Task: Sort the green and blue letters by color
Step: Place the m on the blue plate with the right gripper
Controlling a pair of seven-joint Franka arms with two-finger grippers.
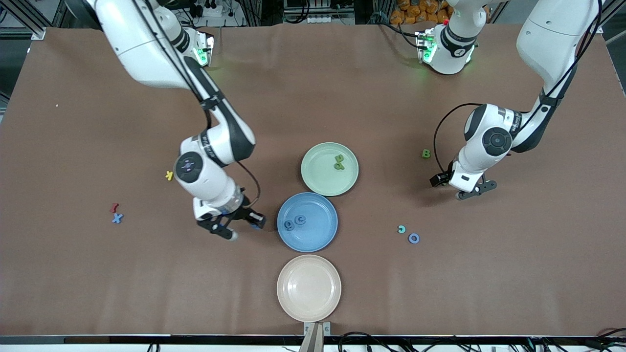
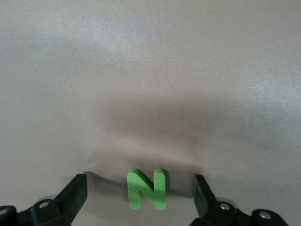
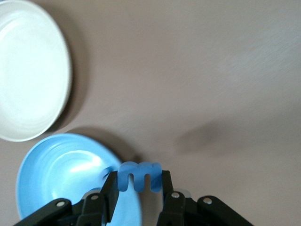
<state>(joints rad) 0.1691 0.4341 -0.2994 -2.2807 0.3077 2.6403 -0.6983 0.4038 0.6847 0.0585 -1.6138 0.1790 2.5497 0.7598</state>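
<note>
In the left wrist view the fingers stand low on either side of the green N, so my left gripper closes now. Closing now would catch it.
My right gripper [image 1: 240, 226] is shut on a blue letter m [image 3: 139, 176] and holds it well above the table beside the blue plate [image 1: 313, 242], on the side toward the right arm's end. That plate holds two blue letters [image 1: 295, 222]. The green plate [image 1: 318, 181] holds green letters [image 1: 339, 162]. My left gripper [image 1: 475, 190] is open and low over the table, with a green N [image 2: 146, 189] lying between its fingers, untouched. A green B [image 1: 426, 153], a teal c [image 1: 401, 229], a blue O [image 1: 413, 238] and a blue X [image 1: 117, 218] lie loose on the table.
An empty beige plate [image 1: 308, 287] sits nearest the front camera, below the blue plate; it also shows in the right wrist view [image 3: 28, 70]. A yellow K [image 1: 169, 175] and a small red letter [image 1: 114, 207] lie toward the right arm's end.
</note>
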